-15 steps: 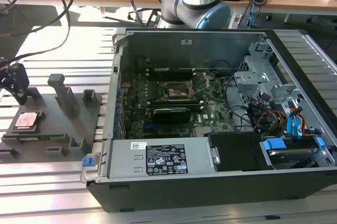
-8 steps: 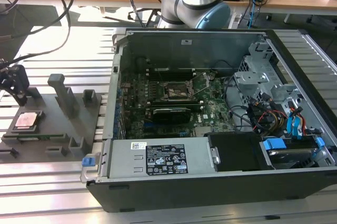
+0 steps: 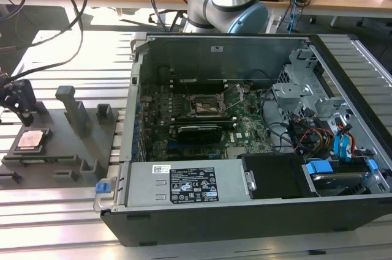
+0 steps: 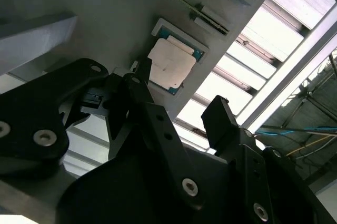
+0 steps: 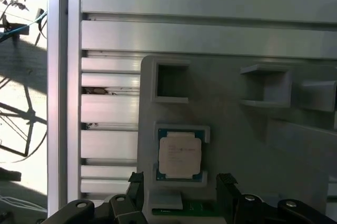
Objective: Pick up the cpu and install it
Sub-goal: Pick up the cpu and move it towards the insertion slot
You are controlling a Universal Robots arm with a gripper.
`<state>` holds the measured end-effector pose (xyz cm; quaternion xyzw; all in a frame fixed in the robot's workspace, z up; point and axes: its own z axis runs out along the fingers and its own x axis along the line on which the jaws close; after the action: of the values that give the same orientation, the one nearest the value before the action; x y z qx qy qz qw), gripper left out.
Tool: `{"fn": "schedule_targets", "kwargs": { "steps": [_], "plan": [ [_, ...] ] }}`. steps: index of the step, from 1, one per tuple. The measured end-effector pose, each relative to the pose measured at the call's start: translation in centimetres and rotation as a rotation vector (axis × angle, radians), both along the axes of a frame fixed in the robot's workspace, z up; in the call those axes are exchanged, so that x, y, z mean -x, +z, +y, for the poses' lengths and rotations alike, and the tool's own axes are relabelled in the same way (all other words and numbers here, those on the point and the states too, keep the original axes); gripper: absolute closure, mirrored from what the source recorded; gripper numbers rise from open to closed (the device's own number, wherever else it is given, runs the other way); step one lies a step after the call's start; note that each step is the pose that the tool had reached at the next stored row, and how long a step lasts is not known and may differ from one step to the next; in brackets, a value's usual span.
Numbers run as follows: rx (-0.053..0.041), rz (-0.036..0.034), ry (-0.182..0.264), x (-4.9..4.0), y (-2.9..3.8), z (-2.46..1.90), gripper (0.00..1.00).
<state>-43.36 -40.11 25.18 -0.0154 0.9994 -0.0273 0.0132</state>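
Observation:
The robot's gripper should next grab the cpu by its open side edges between the grey brackets to install it, because the brackets hug two ends of the cpu (image 3: 30,139).
The cpu (image 3: 30,139) (image 4: 171,66) (image 5: 179,154) is a small square chip with a pale metal top. It lies flat in a recess of a grey fixture plate (image 3: 67,150) at the exterior view's left, outside the computer case. My gripper (image 3: 22,112) (image 4: 179,110) (image 5: 181,188) hangs just above the chip and slightly off it, open, with nothing between its black fingers (image 5: 226,184). Inside the open case, the silver metal socket frame (image 3: 205,106) sits on the green motherboard.
The open computer case (image 3: 245,211) takes up the middle and the exterior view's right, with cables and drive bays (image 3: 331,137) inside. Grey posts and brackets (image 3: 75,110) stand on the fixture plate near the chip. The slatted metal table (image 3: 55,211) runs beneath.

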Motion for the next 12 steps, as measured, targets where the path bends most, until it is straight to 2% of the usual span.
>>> {"fn": "schedule_targets", "kwargs": {
  "steps": [12],
  "plan": [
    [0.0000, 0.0000, 0.000, 0.00, -0.96, -0.01, 0.34]
  ]
}}
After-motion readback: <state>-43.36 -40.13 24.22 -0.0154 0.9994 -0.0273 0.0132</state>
